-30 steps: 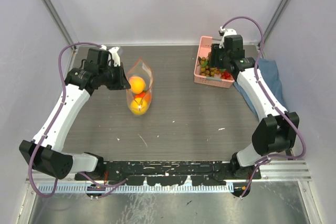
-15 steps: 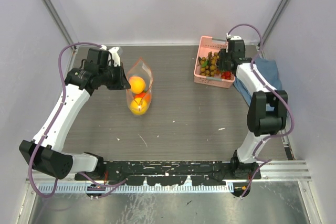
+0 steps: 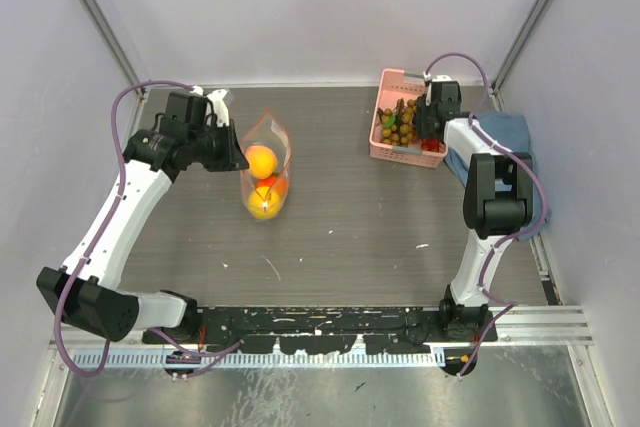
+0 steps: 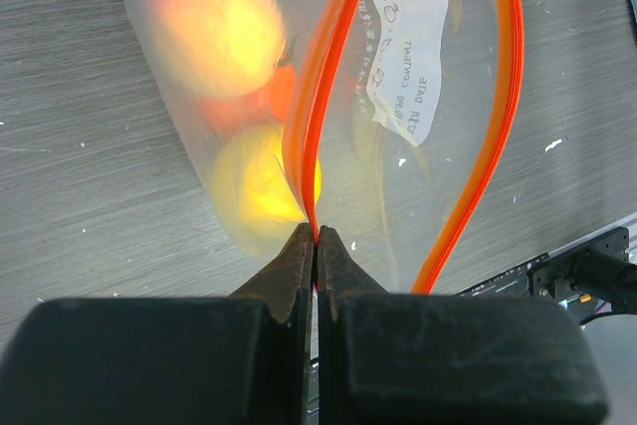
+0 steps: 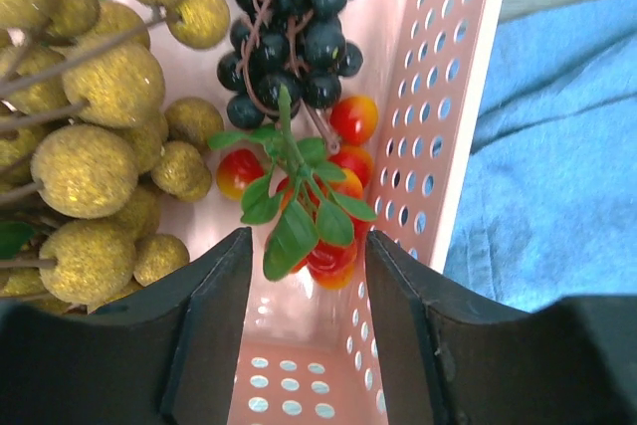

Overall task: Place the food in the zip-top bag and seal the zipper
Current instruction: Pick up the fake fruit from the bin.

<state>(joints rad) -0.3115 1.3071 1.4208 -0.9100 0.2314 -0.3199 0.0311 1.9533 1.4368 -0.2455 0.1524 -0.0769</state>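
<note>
I should next grab the orange-red fruits by their green leafy stem with my right gripper, so the fruits hang free to enter the zip-top bag (image 3: 266,162).
The clear zip-top bag (image 3: 266,162) lies left of centre with yellow and orange round fruits (image 4: 214,22) inside. Its orange-red zipper (image 4: 314,106) gapes open. My left gripper (image 4: 317,238) is shut on one side of the zipper strip; it also shows in the top view (image 3: 238,159). My right gripper (image 5: 307,246) is open above the pink basket (image 3: 385,150), its jaws on either side of the orange-red fruits with green leaves (image 5: 317,196). The brownish longan bunch (image 5: 95,136) and dark berries (image 5: 289,22) lie in the basket.
A blue cloth (image 3: 520,147) lies right of the basket, also seen in the right wrist view (image 5: 557,126). Walls enclose the table at the back and sides.
The right arm has folded in and its gripper has moved down over the basket. The left arm and bag have not moved.
</note>
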